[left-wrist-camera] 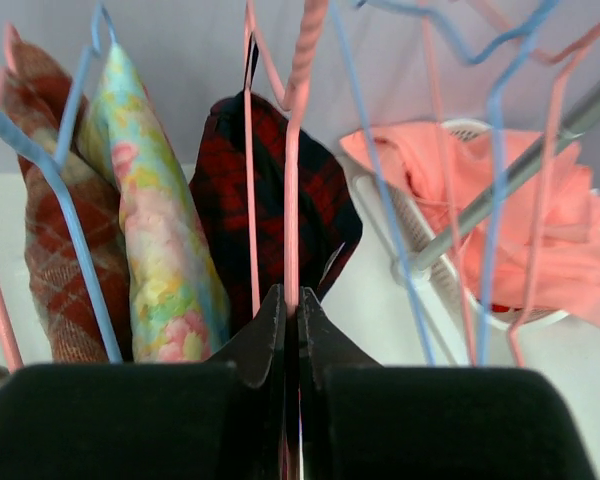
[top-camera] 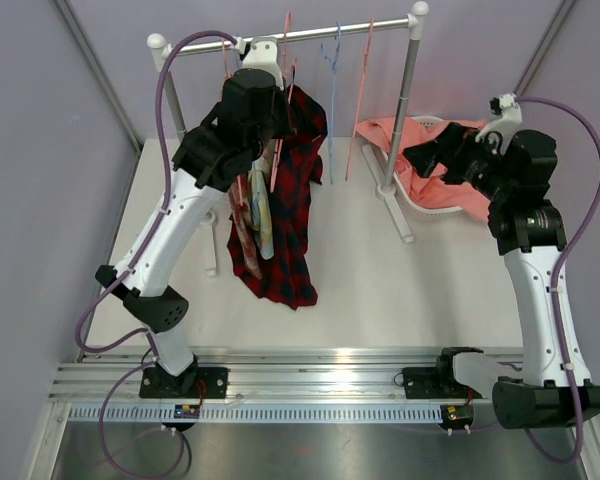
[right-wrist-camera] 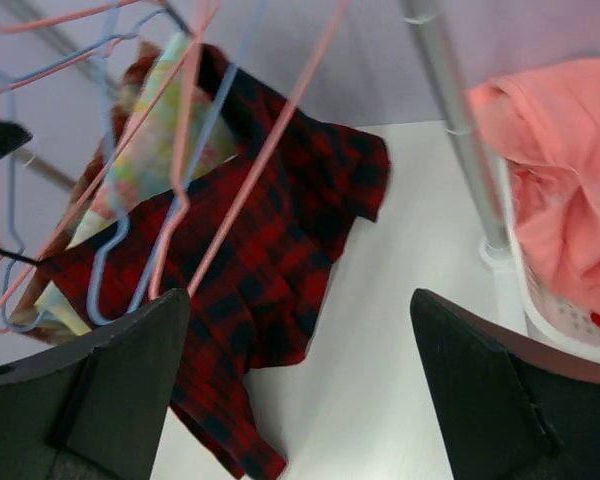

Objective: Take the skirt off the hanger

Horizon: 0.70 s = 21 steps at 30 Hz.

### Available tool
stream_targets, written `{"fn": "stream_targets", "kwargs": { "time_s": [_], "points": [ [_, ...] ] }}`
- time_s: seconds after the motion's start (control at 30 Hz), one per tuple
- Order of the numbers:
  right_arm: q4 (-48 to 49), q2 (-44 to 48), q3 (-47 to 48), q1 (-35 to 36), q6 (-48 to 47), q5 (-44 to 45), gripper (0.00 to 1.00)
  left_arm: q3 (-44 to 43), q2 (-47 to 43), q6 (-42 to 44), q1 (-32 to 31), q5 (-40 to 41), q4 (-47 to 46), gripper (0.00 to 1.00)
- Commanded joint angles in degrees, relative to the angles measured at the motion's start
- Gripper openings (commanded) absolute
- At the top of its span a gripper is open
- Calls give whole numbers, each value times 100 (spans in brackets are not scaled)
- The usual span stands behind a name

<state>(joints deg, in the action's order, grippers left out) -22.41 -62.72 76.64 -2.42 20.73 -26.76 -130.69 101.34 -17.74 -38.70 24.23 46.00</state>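
My right gripper grabs the plaid skirt (top-camera: 292, 200) by its basket-facing side (top-camera: 312, 136) next, to pull it off the pink hanger.
A red-and-black plaid skirt (top-camera: 292, 200) hangs from a pink hanger (top-camera: 287, 35) on the rack's rail (top-camera: 370, 27), its hem reaching the table. My left gripper (top-camera: 283, 108) is up at the rail. In the left wrist view it (left-wrist-camera: 291, 300) is shut on the pink hanger's wire (left-wrist-camera: 292, 180), with the plaid skirt (left-wrist-camera: 325, 200) just behind. My right gripper (top-camera: 420, 158) is open and empty beside the rack's right post. In the right wrist view it (right-wrist-camera: 298, 295) faces the skirt (right-wrist-camera: 280, 240) from a distance.
A floral garment (left-wrist-camera: 160, 250) on a blue hanger and a brown plaid one (left-wrist-camera: 50, 270) on a pink hanger hang left of the skirt. Empty blue and pink hangers (top-camera: 332, 60) hang on the rail. A white basket (top-camera: 417, 203) with salmon cloth (top-camera: 450, 185) sits behind the right post (top-camera: 405, 100).
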Motion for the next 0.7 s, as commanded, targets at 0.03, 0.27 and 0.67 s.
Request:
{"fn": "stream_targets", "kwargs": {
  "time_s": [0.03, 0.27, 0.67],
  "points": [
    [-427, -451, 1632, 1755, -586, 195, 99, -1054, -97, 253, -400, 2, -179, 0],
    [-782, -892, 2593, 3454, -658, 1522, 99, -888, -316, 25, -525, 47, -328, 0],
    [-695, -1208, 1477, 5884, -176, 4668, 100, -106, -703, -432, -560, 556, -1303, 0]
  ]
}}
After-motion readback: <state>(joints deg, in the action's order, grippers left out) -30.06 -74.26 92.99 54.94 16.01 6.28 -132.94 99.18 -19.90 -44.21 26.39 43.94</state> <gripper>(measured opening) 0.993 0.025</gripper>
